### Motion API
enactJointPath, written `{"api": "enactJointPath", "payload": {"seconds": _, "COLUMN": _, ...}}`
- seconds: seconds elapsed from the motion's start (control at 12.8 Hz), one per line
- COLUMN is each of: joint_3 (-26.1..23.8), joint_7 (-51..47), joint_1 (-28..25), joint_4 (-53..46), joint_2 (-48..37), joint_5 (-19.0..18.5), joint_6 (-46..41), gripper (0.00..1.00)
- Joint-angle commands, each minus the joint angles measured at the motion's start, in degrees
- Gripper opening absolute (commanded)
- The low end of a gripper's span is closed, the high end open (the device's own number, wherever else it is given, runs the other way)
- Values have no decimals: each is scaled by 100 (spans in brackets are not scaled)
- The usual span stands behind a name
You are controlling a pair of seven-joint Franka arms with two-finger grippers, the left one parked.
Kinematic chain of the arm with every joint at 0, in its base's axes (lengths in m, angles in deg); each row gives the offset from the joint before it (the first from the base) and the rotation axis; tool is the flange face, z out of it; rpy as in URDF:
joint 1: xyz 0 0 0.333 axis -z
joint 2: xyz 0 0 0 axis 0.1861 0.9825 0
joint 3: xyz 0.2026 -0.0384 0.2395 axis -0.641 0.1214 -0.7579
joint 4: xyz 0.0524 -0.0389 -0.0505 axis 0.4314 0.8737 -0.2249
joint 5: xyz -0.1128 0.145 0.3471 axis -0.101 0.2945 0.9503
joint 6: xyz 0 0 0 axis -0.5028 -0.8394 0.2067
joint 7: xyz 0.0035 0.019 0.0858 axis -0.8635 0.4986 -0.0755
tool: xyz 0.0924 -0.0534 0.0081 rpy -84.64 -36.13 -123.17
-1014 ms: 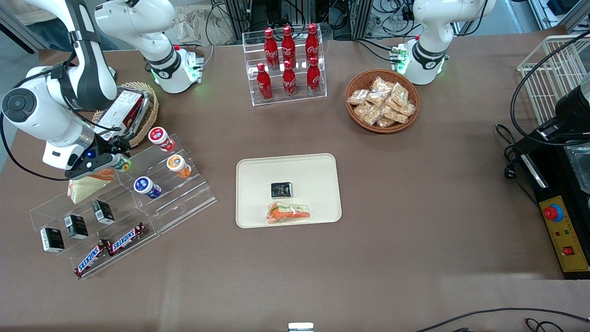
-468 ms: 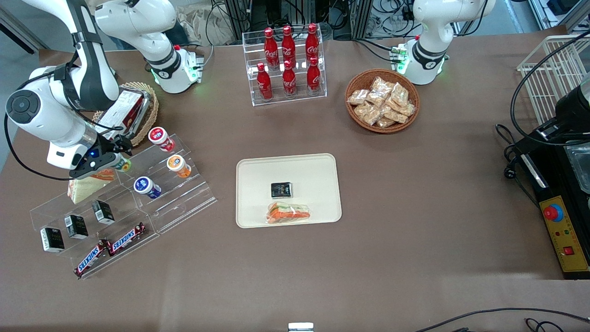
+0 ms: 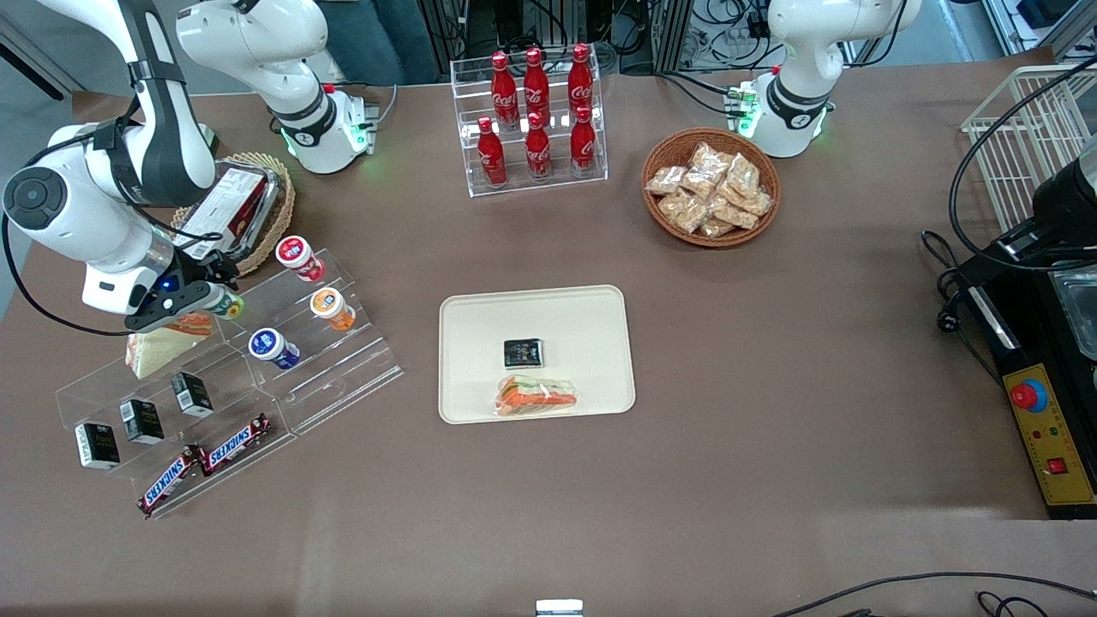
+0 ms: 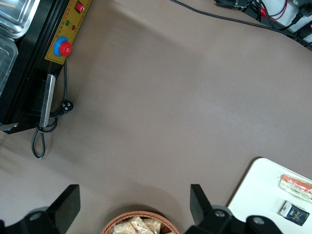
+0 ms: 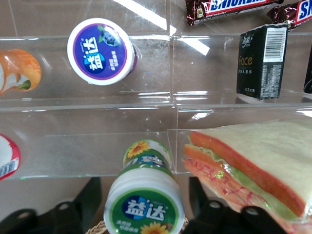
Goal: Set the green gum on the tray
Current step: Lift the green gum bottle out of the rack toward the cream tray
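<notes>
My right gripper picks up the green gum by its white-rimmed lid end [image 5: 144, 195] next, to place the gum on the tray.
The green gum [image 3: 228, 303] stands lid up on the upper step of a clear acrylic rack, toward the working arm's end of the table. In the right wrist view its white-rimmed green lid [image 5: 145, 200] faces the camera. My right gripper [image 3: 219, 297] is at the gum, open, with one finger [image 5: 90, 197] on each side of the canister and a thin gap showing at each. The cream tray [image 3: 583, 326] lies at the table's middle, well apart from the gripper, and holds a small black packet [image 3: 523, 352] and a wrapped sandwich [image 3: 537, 396].
On the same rack are an orange-lidded canister [image 3: 330, 307], a blue-lidded one [image 3: 270, 345], a red-lidded one [image 3: 296, 254], a wrapped sandwich [image 3: 163, 344] beside the gum, black boxes and Snickers bars. A wicker basket with a box [image 3: 248, 201] stands just beside the gripper.
The arm's wrist and elbow shifted slightly to the right and then left again. The gripper stays at the green gum, which has not visibly moved.
</notes>
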Motion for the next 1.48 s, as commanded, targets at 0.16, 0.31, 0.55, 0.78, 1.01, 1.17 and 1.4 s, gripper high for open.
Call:
{"api": "enactJointPath", "payload": {"seconds": 0.16, "joint_3": 17, "joint_7": 40, "joint_1": -1, "joint_4": 93, "joint_2": -79, "joint_5": -169, "joint_6": 118, "gripper": 24}}
{"api": "enactJointPath", "payload": {"seconds": 0.31, "joint_3": 17, "joint_7": 31, "joint_1": -1, "joint_4": 85, "joint_2": -96, "joint_5": -160, "joint_6": 83, "gripper": 23}}
{"api": "enactJointPath", "payload": {"seconds": 0.55, "joint_3": -27, "joint_7": -118, "joint_1": -62, "joint_4": -64, "joint_2": -245, "joint_5": -90, "joint_6": 4, "gripper": 21}}
{"api": "enactJointPath", "payload": {"seconds": 0.78, "joint_3": -114, "joint_7": -564, "joint_1": -368, "joint_4": -634, "joint_2": -290, "joint_5": 102, "joint_6": -758, "gripper": 20}}
{"api": "enactJointPath", "payload": {"seconds": 1.01, "joint_3": -667, "joint_7": -1399, "joint_1": -431, "joint_4": -1188, "joint_2": -290, "joint_5": 243, "joint_6": -1314, "gripper": 20}}
{"api": "enactJointPath", "payload": {"seconds": 1.17, "joint_3": -1001, "joint_7": -2014, "joint_1": -449, "joint_4": -1374, "joint_2": -264, "joint_5": 498, "joint_6": -1525, "gripper": 20}}
{"api": "enactJointPath", "payload": {"seconds": 1.4, "joint_3": -1466, "joint_7": -3156, "joint_1": -616, "joint_4": -1392, "joint_2": -106, "joint_5": 630, "joint_6": -1438, "gripper": 21}}
